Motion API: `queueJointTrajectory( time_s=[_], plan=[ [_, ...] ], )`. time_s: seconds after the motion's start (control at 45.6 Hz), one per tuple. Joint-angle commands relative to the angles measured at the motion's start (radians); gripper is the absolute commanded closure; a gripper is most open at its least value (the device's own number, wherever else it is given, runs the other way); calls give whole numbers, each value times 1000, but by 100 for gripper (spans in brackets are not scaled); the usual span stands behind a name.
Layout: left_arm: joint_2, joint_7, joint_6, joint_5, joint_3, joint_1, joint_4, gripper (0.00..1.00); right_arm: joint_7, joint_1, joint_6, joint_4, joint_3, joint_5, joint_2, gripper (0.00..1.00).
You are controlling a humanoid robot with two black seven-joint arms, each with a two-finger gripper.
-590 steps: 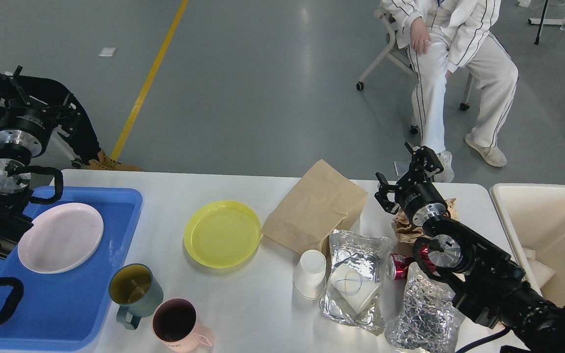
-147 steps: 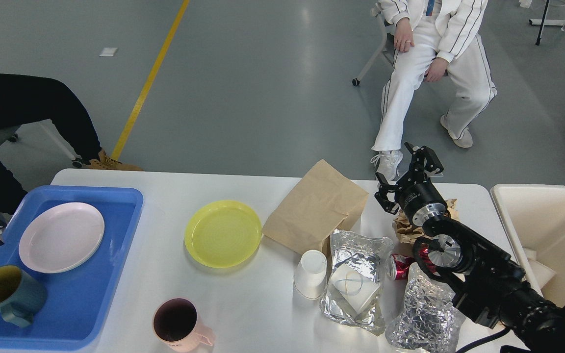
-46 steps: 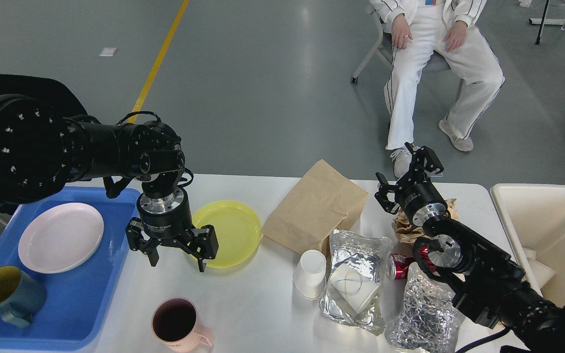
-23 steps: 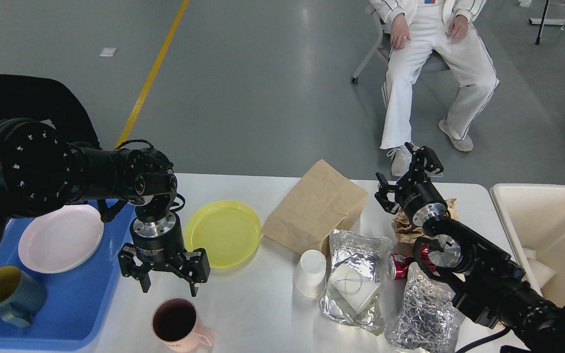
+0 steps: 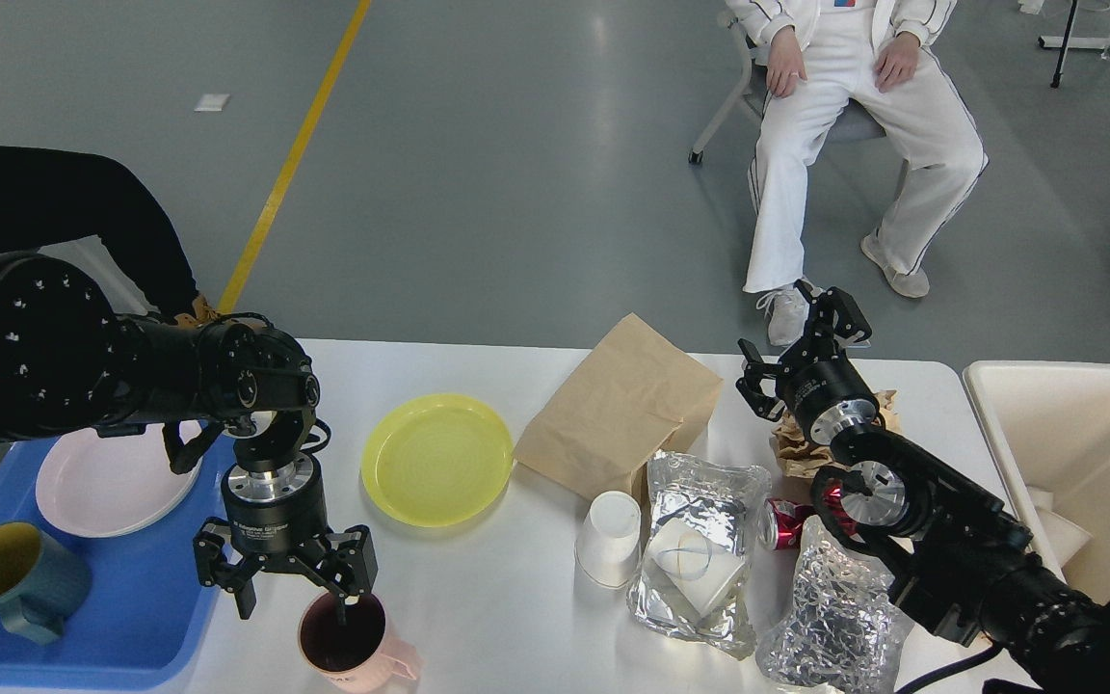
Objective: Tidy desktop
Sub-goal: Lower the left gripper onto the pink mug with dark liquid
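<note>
My left gripper grabs the mug by its rim [image 5: 315,613] next, to tidy the pink mug into the blue tray [image 5: 146,590].
The white desktop [image 5: 478,588] spans the view. My left gripper [image 5: 295,607] hangs open, pointing down, right over the rim of a pink mug [image 5: 353,641] at the front edge; one fingertip [image 5: 345,605] dips inside the mug's mouth and the other stands outside its left rim. A yellow plate [image 5: 436,459] lies mid-table. My right gripper [image 5: 804,333] stands open above crumpled brown paper [image 5: 796,448] at the back right, holding nothing.
A blue tray [image 5: 121,617] at the left holds a white plate [image 5: 102,477] and a teal mug [image 5: 11,578]. A brown paper bag [image 5: 618,410], white paper cup [image 5: 610,538], foil bags [image 5: 700,554], a red can [image 5: 788,523] and a cream bin [image 5: 1075,463] sit to the right.
My left arm has swung from beside the yellow plate toward me and down, bringing its open gripper over the pink mug. The right arm has not moved.
</note>
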Motion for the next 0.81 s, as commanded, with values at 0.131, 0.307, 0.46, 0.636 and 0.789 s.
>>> queueJointTrajectory(
  time_s=[0.131,0.307,0.46,0.636,0.789],
  plan=[
    [16,-1,0,0,0,9,14,9,0,0,0,0,0,-1,0,0],
    [15,1,0,0,-2,20,17,12,0,0,0,0,0,0,0,0],
    [6,1,0,1,-2,26,17,17,0,0,0,0,0,-1,0,0],
    [4,1,0,0,-2,28,17,40,0,0,0,0,0,-1,0,0],
    [4,-1,0,-2,-3,31,17,48,0,0,0,0,0,0,0,0]
  ],
)
